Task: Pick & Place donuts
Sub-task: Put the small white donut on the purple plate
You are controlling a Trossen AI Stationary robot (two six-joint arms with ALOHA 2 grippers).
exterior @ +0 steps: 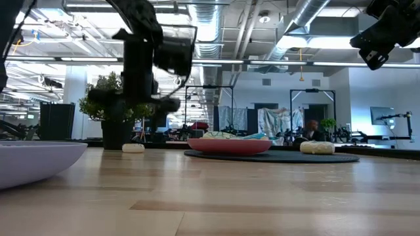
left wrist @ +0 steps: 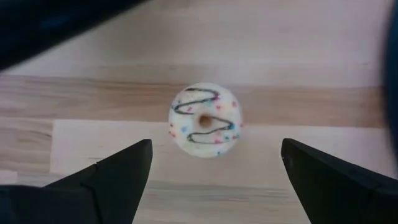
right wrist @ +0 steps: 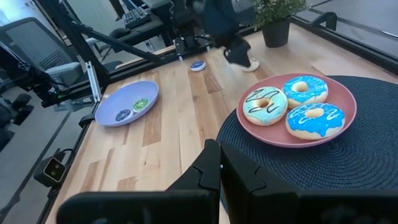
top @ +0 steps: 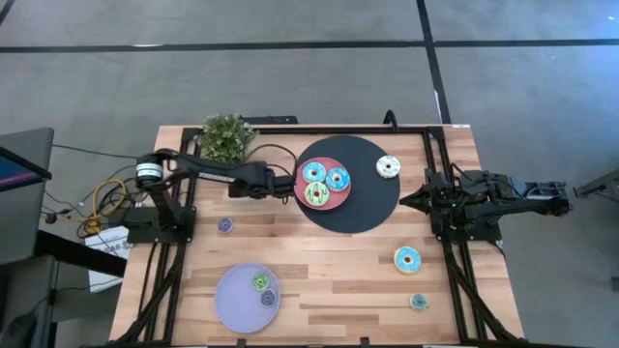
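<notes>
I need to lower my left gripper before it closes on the small white donut, because bare wood shows between the gripper's fingers and the donut.
A coin-sized white donut [left wrist: 205, 120] with dark swirls and sprinkles lies flat on the wood. My left gripper [left wrist: 216, 142] hangs open above it, one finger on each side and clear of it. From the high view the left gripper [top: 281, 184] covers that donut, just left of the pink plate [top: 338, 198]. The plate carries two blue donuts [top: 313, 172] [top: 338, 178] and a green one [top: 316, 194]. A white donut [top: 388, 166] rests on the black mat [top: 372, 208]. My right gripper [right wrist: 219, 163] waits shut at the mat's right edge [top: 414, 200].
A cream-and-blue donut [top: 407, 258] and a tiny one [top: 418, 302] lie on the wood near the right. The lavender plate [top: 232, 307] holds two tiny donuts [top: 260, 281] [top: 268, 299]. A tiny purple donut [top: 224, 224] sits left. A potted plant [top: 227, 138] stands at the far edge.
</notes>
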